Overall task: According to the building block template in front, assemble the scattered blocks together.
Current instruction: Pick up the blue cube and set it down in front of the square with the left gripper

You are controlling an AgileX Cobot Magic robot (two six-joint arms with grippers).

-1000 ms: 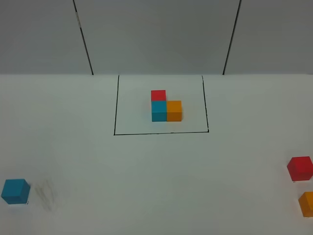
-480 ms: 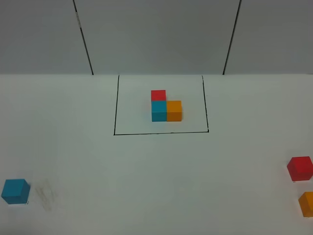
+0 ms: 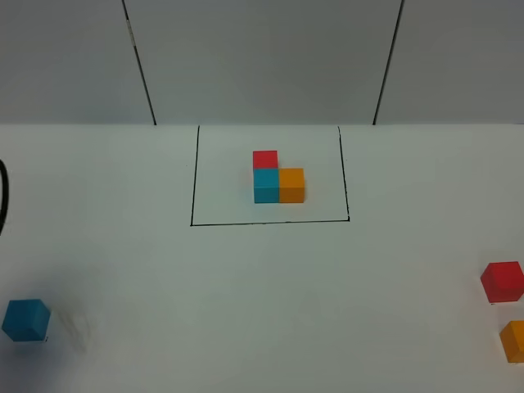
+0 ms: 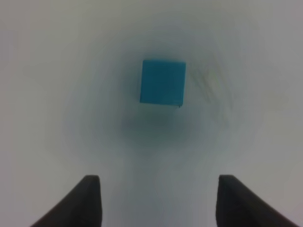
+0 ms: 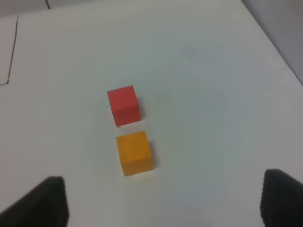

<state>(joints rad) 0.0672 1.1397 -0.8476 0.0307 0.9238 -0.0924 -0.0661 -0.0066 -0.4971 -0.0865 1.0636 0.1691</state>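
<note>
My left gripper takes hold of the loose cyan-blue cube [image 3: 25, 320] by its opposite sides next, to match the template's cyan cube.
The building block template [image 3: 277, 180] is an L of red, cyan-blue and orange cubes inside a black drawn rectangle at the table's middle back. The loose cyan-blue cube [image 3: 25, 319] sits at the front left. It also shows in the left wrist view [image 4: 163, 82], ahead of my open, empty left gripper [image 4: 160, 203]. The loose red cube [image 3: 502, 282] and orange cube [image 3: 514, 341] sit at the front right, a small gap apart. In the right wrist view the red cube [image 5: 123, 105] and orange cube [image 5: 135, 152] lie ahead of my open, empty right gripper [image 5: 163, 203].
A white table [image 3: 262, 278] with a grey panelled wall behind it. A thin dark curved part [image 3: 2, 196] shows at the left edge of the exterior view. The table's right edge [image 5: 272, 42] runs well to the right of the red and orange cubes.
A dark curved part has come into view at the left edge, and a faint shadow has spread over the cyan-blue cube. No cube has moved.
</note>
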